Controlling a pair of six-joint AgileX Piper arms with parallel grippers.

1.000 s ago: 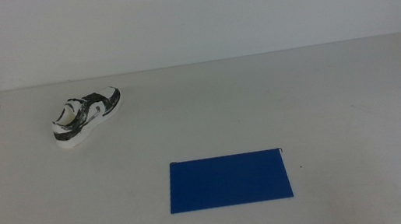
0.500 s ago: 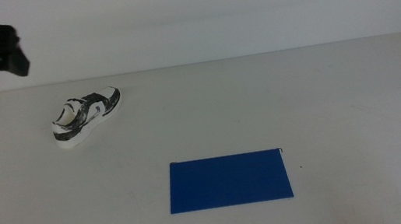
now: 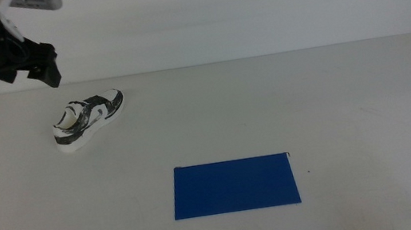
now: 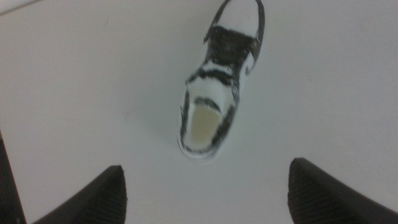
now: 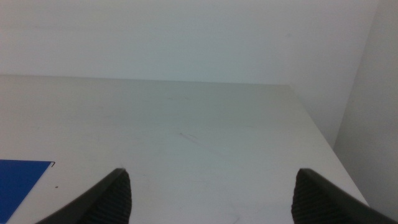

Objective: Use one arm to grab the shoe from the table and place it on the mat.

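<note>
The shoe is long from its heel to its white toe (image 3: 113, 97), so next my left gripper will grab the shoe across its middle (image 3: 89, 118) to keep it level.
The shoe (image 3: 87, 119) lies on its sole at the table's (image 3: 283, 96) far left, toe pointing right and away. In the left wrist view the shoe (image 4: 217, 81) shows from above, its opening facing up. My left gripper (image 3: 47, 73) hangs above the table's far left edge, up and left of the shoe; its jaws are wide open and empty (image 4: 208, 190). The deep-blue mat (image 3: 235, 185) lies flat at front centre, bare. My right gripper (image 5: 211, 193) is open and empty, out of the middle view, over the table's right part; a mat corner (image 5: 22, 180) shows in its view.
A white wall (image 3: 254, 3) rises behind the table. The table's right edge (image 5: 317, 130) shows in the right wrist view. A small dark speck (image 3: 307, 171) lies just right of the mat.
My left arm has swung in from the far left edge, rising and moving right towards the shoe. The shoe and the mat have not moved.
</note>
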